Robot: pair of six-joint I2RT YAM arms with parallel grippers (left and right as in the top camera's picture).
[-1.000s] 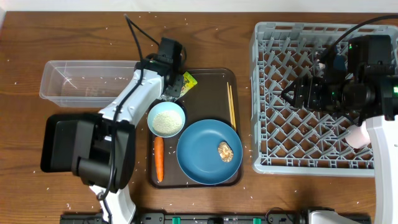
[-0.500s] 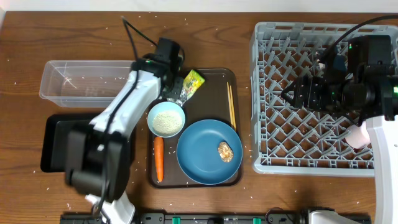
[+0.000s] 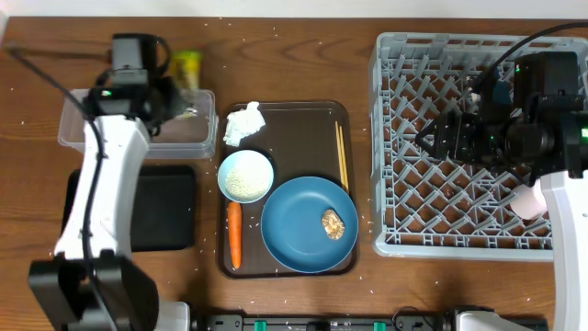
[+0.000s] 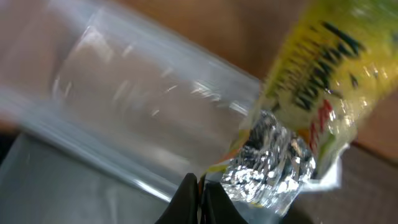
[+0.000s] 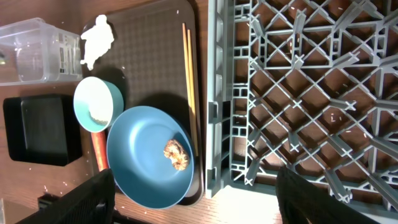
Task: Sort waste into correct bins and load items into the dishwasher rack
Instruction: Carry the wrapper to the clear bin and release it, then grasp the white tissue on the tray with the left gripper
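Observation:
The yellow-green wrapper [image 3: 187, 66] juts past the tub's far rim [image 3: 204, 91], so my left gripper should lower it about 7 cm and move it about 2 cm to the left, over the tub's bottom, before releasing it.
My left gripper [image 3: 176, 92] is shut on the yellow-green wrapper [image 3: 187, 66] over the far right corner of the clear tub [image 3: 101, 124]; the left wrist view shows the jaws [image 4: 200, 186] pinching the wrapper [image 4: 317, 81]. The black tray [image 3: 147, 216] lies in front of the tub. The tissue [image 3: 244, 124], the bowl [image 3: 222, 176] of rice, the carrot [image 3: 234, 234], the chopsticks [image 3: 342, 156] and the blue plate [image 3: 294, 234] with a brown lump [image 3: 333, 223] lie on the brown serving tray. My right gripper [image 3: 430, 138] is open and empty over the grey rack [image 3: 413, 202].
The brown serving tray [image 3: 303, 138] sits between the bins and the rack. A pink cup [image 3: 528, 200] stands in the rack by the right arm. Rice grains are scattered over the wooden table. The right wrist view shows the plate [image 5: 140, 174] and chopsticks [image 5: 189, 81] beside the rack's wall.
My left arm has swung left from the serving tray to the clear tub, carrying the wrapper. The tissue it covered now shows. The right arm has not moved.

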